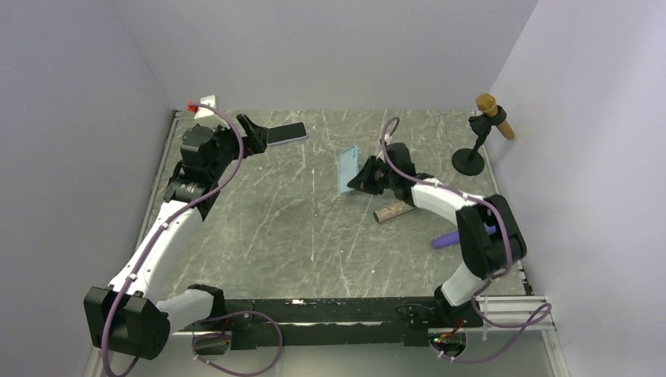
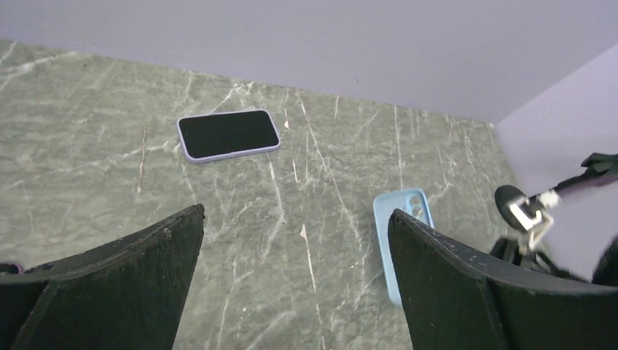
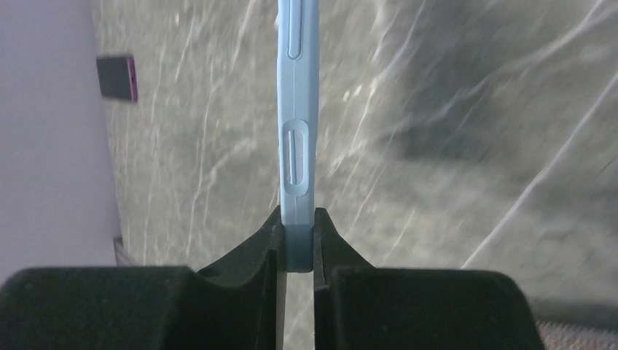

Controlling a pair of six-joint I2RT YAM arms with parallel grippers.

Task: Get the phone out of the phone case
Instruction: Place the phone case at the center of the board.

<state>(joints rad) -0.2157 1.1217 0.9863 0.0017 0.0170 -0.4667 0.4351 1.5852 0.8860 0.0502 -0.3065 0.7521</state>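
The case (image 1: 348,169) is above the table with its shadow apart and would drop and tip if I opened now, so I need to keep my right gripper closed. I should move it about 8 cm outward and about 4 cm down first, then let go of the case.
The phone (image 1: 287,132), black screen up with a lilac edge, lies flat on the table at the far left, out of its case. It also shows in the left wrist view (image 2: 229,134) and small in the right wrist view (image 3: 116,79). My left gripper (image 1: 255,137) is open and empty just short of the phone, its jaws wide apart (image 2: 296,213). My right gripper (image 1: 363,177) is shut on the bottom edge of the empty light blue phone case (image 1: 348,169) and holds it on edge near the table's middle (image 3: 298,131). The case also shows in the left wrist view (image 2: 386,233).
A gold microphone (image 1: 493,114) on a black stand (image 1: 469,161) is at the far right. A glittery brown cylinder (image 1: 393,210) and a purple object (image 1: 449,239) lie near the right arm. A white and red camera (image 1: 203,106) sits on the left arm's wrist.
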